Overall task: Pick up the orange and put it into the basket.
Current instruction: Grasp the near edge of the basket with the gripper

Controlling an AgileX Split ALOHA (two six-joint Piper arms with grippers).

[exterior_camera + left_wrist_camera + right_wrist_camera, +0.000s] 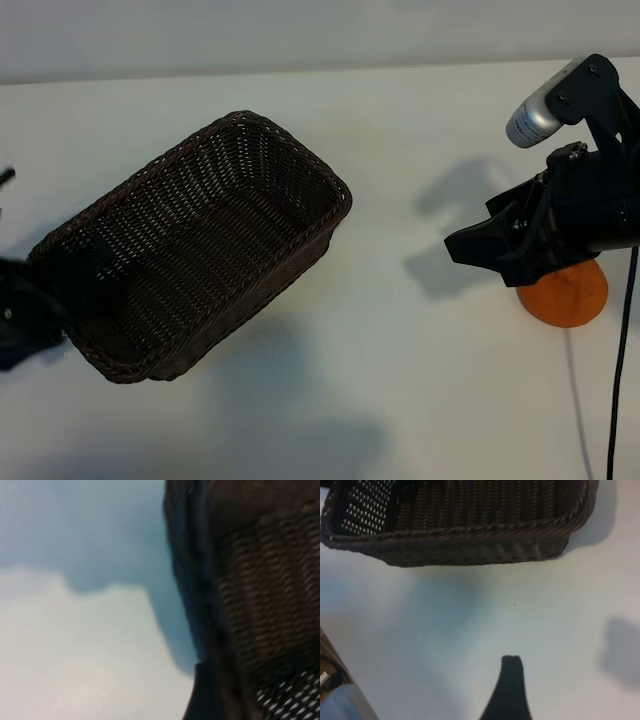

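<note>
The left gripper needs to go lower first. Its finger is at the basket's braided rim (pixel 220 630) and would miss the basket's woven side below if the gripper closed now.
The orange (pixel 568 295) lies on the white table at the right, partly covered by my right arm. My right gripper (pixel 468 247) hovers open just left of the orange and points toward the basket. One dark finger (pixel 512 680) shows over bare table in the right wrist view, where the orange is out of sight. The dark-brown wicker basket (pixel 300 170) sits slanted at centre-left, its long wall (pixel 470 550) facing the right wrist camera. My left gripper (pixel 55 290) stands open at the basket's left end, its jaws either side of the short wall (pixel 260 590). I cannot tell whether it bears on that wall.
A black cable (pixel 620 380) hangs down from the right arm near the table's right edge. Bare white table (pixel 420 400) lies between basket and orange. Past the table's edge, the right wrist view shows blue cloth (pixel 342 705).
</note>
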